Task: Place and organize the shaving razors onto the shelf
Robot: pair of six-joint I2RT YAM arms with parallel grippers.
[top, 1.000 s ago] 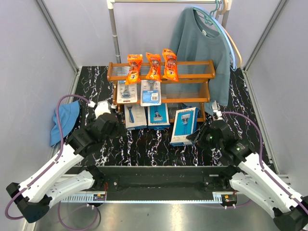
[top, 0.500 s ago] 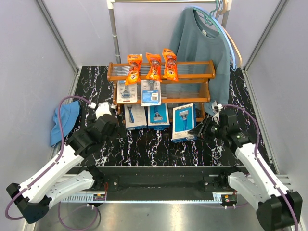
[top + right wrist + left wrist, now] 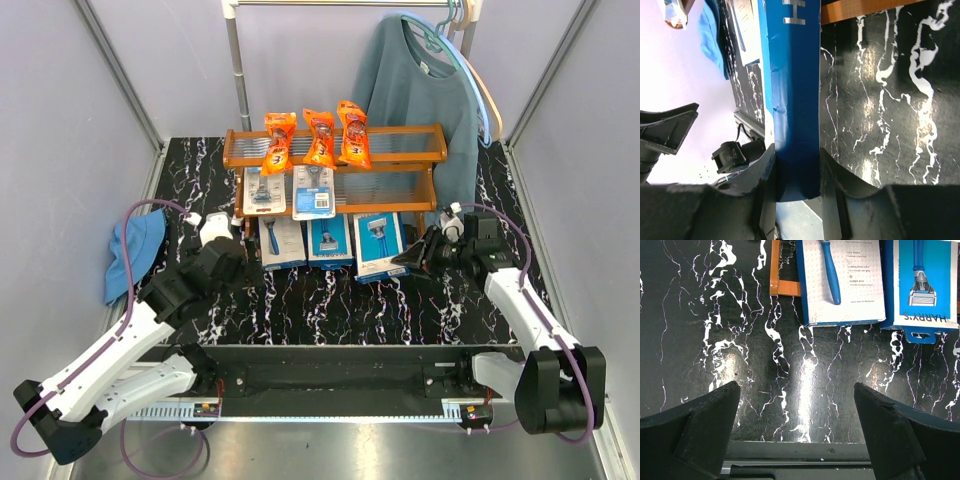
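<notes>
The box tilts and sticks out past the other two, so it would come down short and crooked if my right gripper opened now. My right gripper should keep holding it and move about 6 cm outward and about 5 cm down first, then let go.
The wooden shelf [image 3: 395,133] stands at the back. Three orange razor bags [image 3: 319,138] lean on its top tier and two blister cards [image 3: 313,192] on the middle tier. Two flat blue razor boxes [image 3: 282,242] lie at the bottom tier; they also show in the left wrist view [image 3: 845,282]. My right gripper [image 3: 412,257] is shut on a third blue box [image 3: 378,244], held at its right edge beside the other two; the right wrist view shows its blue side [image 3: 792,100] between the fingers. My left gripper [image 3: 232,265] is open and empty over the black table, left of the boxes.
A blue bucket hat [image 3: 132,255] lies at the left wall. A teal sweater [image 3: 425,100] hangs from a metal rail behind the shelf's right end. The black marbled table [image 3: 330,300] has a metal front edge.
My right gripper has carried the third blue box back, from in front of the shelf to beside the other two boxes, still tilted and sticking out past them. The left arm has stayed still.
</notes>
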